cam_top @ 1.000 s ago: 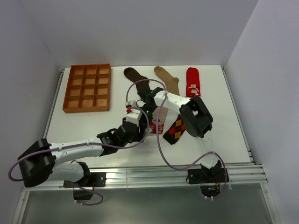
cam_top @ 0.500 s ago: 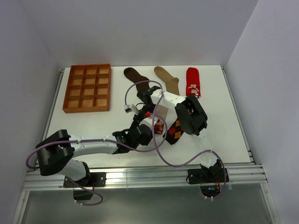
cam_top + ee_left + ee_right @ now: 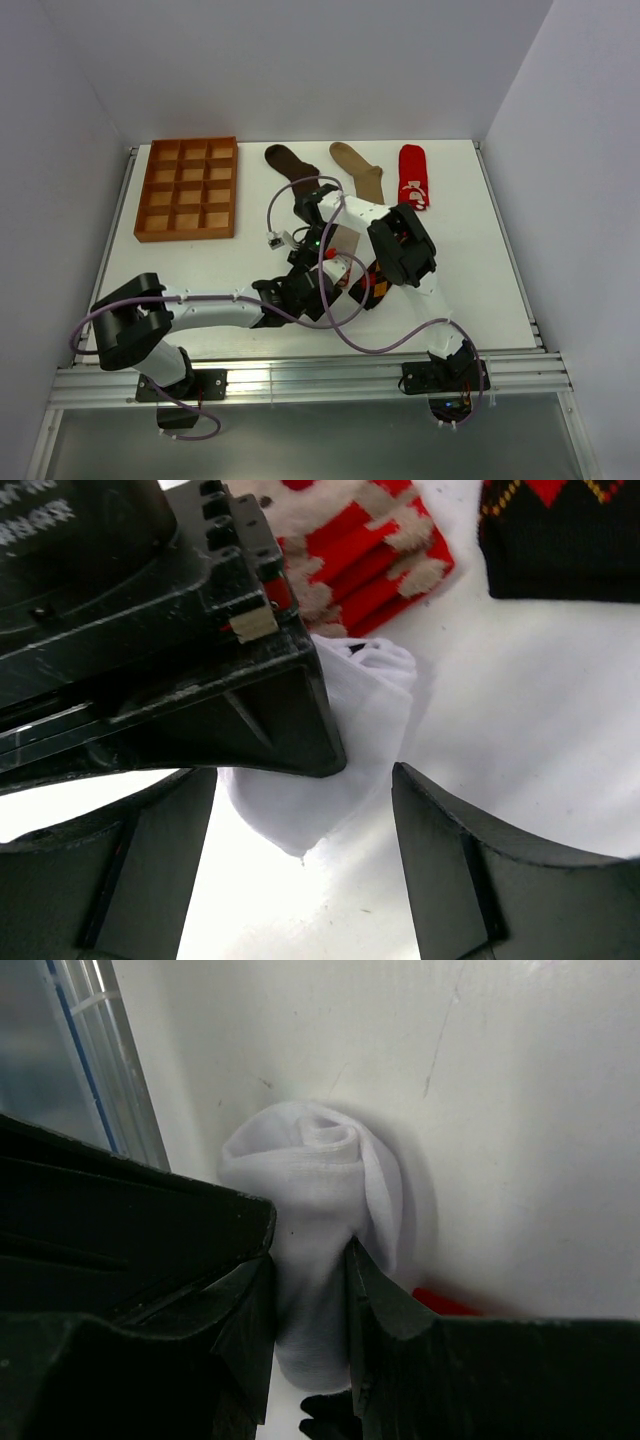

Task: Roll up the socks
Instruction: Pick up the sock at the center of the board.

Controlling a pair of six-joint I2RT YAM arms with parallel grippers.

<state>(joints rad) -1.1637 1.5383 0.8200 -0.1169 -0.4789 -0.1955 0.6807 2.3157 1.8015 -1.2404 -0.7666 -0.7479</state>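
Observation:
The left gripper should take hold of the rolled white sock [image 3: 350, 740] by its loose end [image 3: 307, 812], so the roll stays free to go into the gridded tray.
My right gripper [image 3: 310, 1280] is shut on a rolled white sock [image 3: 320, 1190] and holds it down on the white table. In the left wrist view the same white sock [image 3: 350, 740] pokes out from under the right gripper's black body [image 3: 170, 650]. My left gripper [image 3: 300, 865] is open, its jaws either side of the sock's loose end without touching it. A beige and red sock [image 3: 370, 540] and the black-orange argyle sock [image 3: 560, 530] lie just beyond. In the top view both grippers meet at mid-table, left [image 3: 325, 272] and right [image 3: 316, 240].
A dark brown sock [image 3: 290, 162], a tan sock [image 3: 360, 170] and a red sock [image 3: 412, 176] lie along the table's far edge. The orange-brown gridded tray [image 3: 187, 188] sits at the far left. The argyle sock [image 3: 372, 288] shows beside the right arm.
My left arm has swung right and brought its gripper up to the right gripper at the white sock. The right arm has shifted slightly left.

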